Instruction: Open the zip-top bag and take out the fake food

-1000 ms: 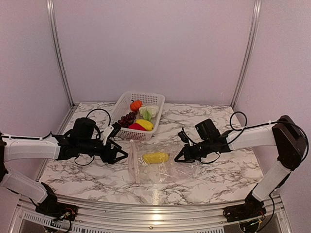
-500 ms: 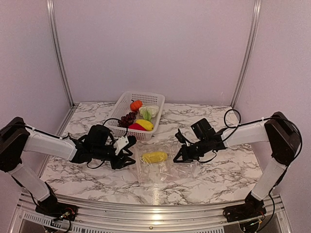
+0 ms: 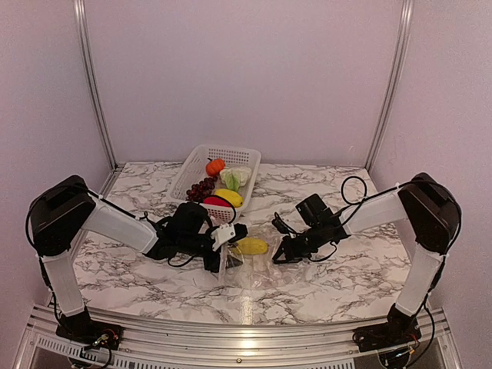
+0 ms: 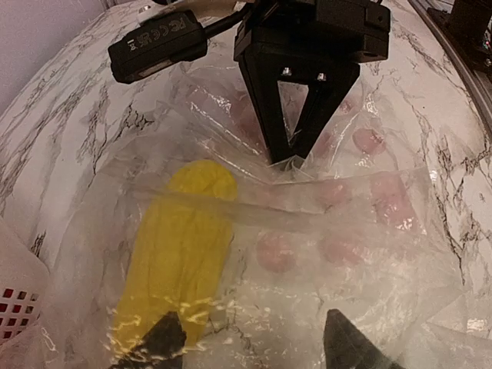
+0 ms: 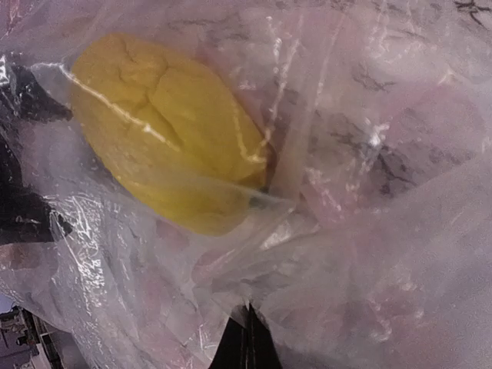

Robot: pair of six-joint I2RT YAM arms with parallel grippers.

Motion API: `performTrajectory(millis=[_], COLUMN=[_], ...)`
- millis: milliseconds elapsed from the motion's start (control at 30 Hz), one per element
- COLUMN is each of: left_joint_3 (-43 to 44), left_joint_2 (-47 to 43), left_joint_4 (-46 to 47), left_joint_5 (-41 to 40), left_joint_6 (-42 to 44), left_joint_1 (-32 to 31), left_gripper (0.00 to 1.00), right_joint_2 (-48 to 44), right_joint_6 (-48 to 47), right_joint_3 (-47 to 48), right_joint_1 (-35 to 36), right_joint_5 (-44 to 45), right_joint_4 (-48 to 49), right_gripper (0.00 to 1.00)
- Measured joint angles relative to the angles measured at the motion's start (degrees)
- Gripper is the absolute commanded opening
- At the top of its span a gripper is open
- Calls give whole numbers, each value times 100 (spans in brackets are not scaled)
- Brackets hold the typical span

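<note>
I need to grip the yellow fake-food piece across its near end with my left gripper next, to pull it lengthwise out of the bag.
The clear zip-top bag lies crumpled on the marble table between my grippers. One yellow fake-food piece is inside it, and shows in the left wrist view and the right wrist view. My left gripper is open at the bag's left end, its fingertips spread, one at the yellow piece's near end and the other well to the side of it. I cannot tell whether they are inside the plastic. My right gripper is shut on a fold of the bag at its right side, and also shows in the left wrist view.
A white perforated basket stands behind the bag. It holds an orange fruit, a cabbage, dark grapes, a yellow piece and a red piece. Its corner is close to my left gripper.
My left arm has swept right, from well left of the bag to its left end. The bag has bunched up toward the right. My right gripper has edged left, still pinching the bag.
</note>
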Motion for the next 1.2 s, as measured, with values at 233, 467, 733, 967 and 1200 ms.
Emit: performTrajectory(millis=[233, 467, 733, 967, 1200], left_joint_3=[-31, 767, 1523, 949, 131], left_joint_2=[-33, 501, 1272, 837, -310], left_joint_4=[269, 142, -748, -841, -1139], left_joint_5=[-238, -323, -122, -4, -146], left_joint_6=[111, 245, 431, 232, -240], left_joint_1=[-68, -7, 24, -9, -52], left_gripper=[76, 87, 68, 40, 33], right_joint_2=[37, 66, 66, -111, -575], right_joint_6=[-321, -682, -772, -411, 229], right_joint_3=[39, 74, 61, -199, -647], right_joint_1=[-11, -20, -20, -22, -22], right_joint_5=[-44, -74, -76, -81, 24], right_joint_4=[-33, -87, -63, 133, 138], right_gripper=[0, 0, 0, 0, 0])
